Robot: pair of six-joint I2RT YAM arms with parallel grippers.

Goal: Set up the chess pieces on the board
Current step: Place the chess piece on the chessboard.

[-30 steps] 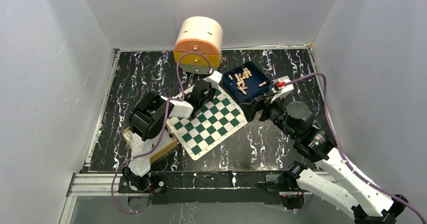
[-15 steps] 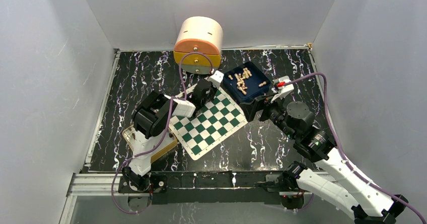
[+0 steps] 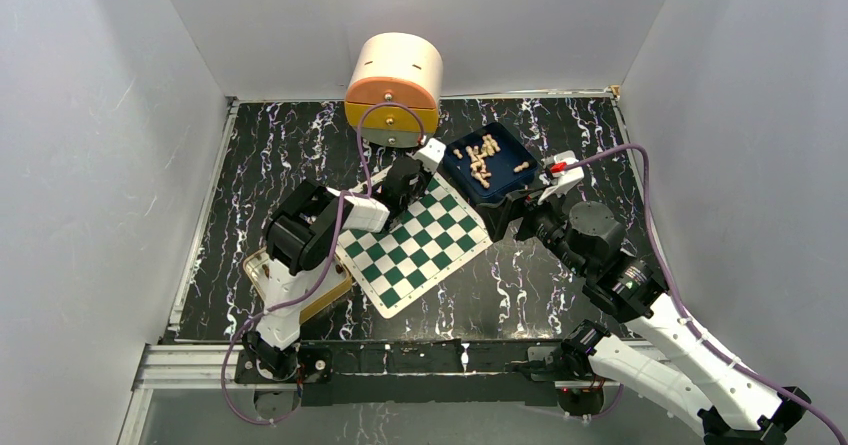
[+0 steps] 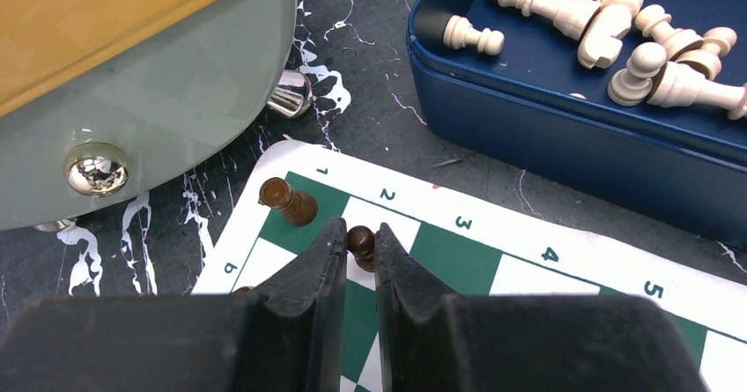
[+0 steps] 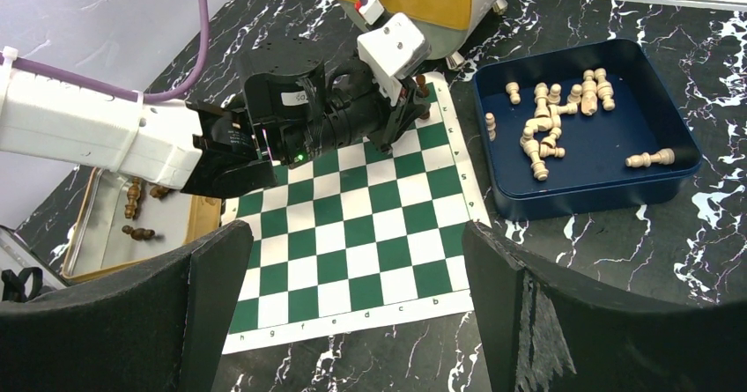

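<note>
I should open my left gripper now, because the dark brown piece [image 4: 361, 244] is low and upright and would stand on the white square.
The green-and-white board [image 3: 425, 250] lies at an angle in the middle of the table. My left gripper [image 4: 357, 236] is shut on a dark brown chess piece [image 4: 361, 244], low over the white square by the border's "2" at the far corner of the board [image 4: 528, 264]. A second dark piece [image 4: 288, 203] stands on the green corner square just left of it. In the right wrist view the left gripper [image 5: 412, 97] reaches over that corner. My right gripper [image 5: 352, 233] hangs open above the board's near right side with nothing between its fingers.
A blue tray [image 3: 497, 191] [image 5: 581, 200] with several pale beige pieces [image 4: 608, 26] sits right of the far corner. A round orange-and-cream container [image 3: 395, 80] stands just behind the board. A tan-rimmed tray [image 5: 81, 238] holding dark pieces [image 5: 132, 200] lies to the left.
The left arm has shifted slightly right and forward over the board's far corner, still holding the dark piece. The right arm has not moved.
</note>
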